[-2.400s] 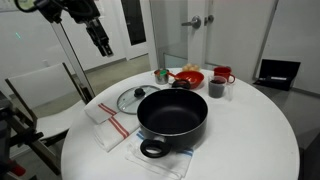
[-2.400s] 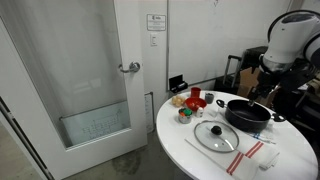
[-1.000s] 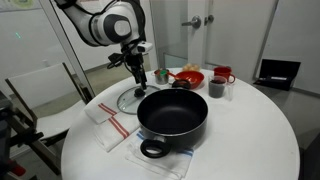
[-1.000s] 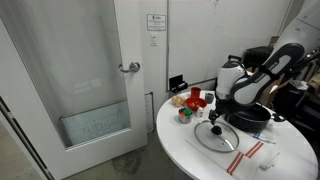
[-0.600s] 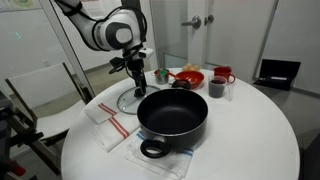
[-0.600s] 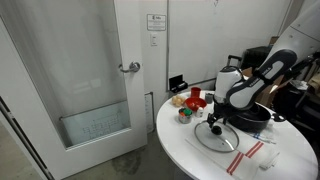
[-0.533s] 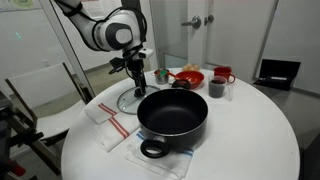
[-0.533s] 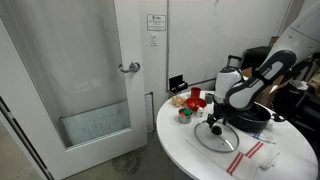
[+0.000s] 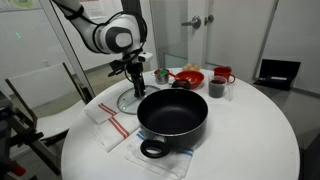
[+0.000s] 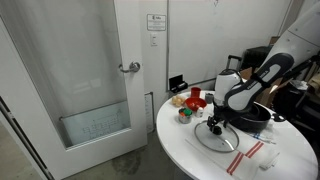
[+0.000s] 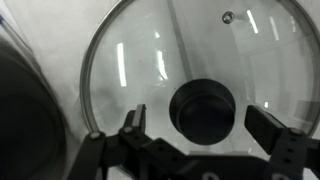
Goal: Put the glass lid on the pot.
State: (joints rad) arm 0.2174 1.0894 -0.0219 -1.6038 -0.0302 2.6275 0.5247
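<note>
My fingers are on either side of the dark centre knob (image 11: 203, 108), low over the glass, and would hold it, so I will close now.
The glass lid (image 9: 131, 99) lies flat on the white table beside the pot; it also shows in an exterior view (image 10: 216, 137) and fills the wrist view (image 11: 190, 60). Its dark centre knob (image 11: 203, 108) sits between my open fingers. My gripper (image 11: 205, 125) hangs just over the knob, one finger each side, not touching it. In both exterior views the gripper (image 9: 134, 86) (image 10: 216, 126) points down onto the lid. The large black pot (image 9: 172, 115) with its loop handle (image 9: 153, 149) stands at the table's front; its edge shows at the wrist view's left (image 11: 25, 110).
A red bowl (image 9: 188, 77), a small dark cup (image 9: 216, 88) and a red mug (image 9: 223, 75) stand behind the pot. Folded striped cloths (image 9: 108, 122) lie by the lid. A small green item (image 9: 160, 75) stands near the bowl. A door (image 10: 70, 70) is beyond the round table (image 9: 250, 130).
The arm has come down from high above the table to the lid. Over the last second the gripper lowered slightly onto the knob. The lid and pot have not moved.
</note>
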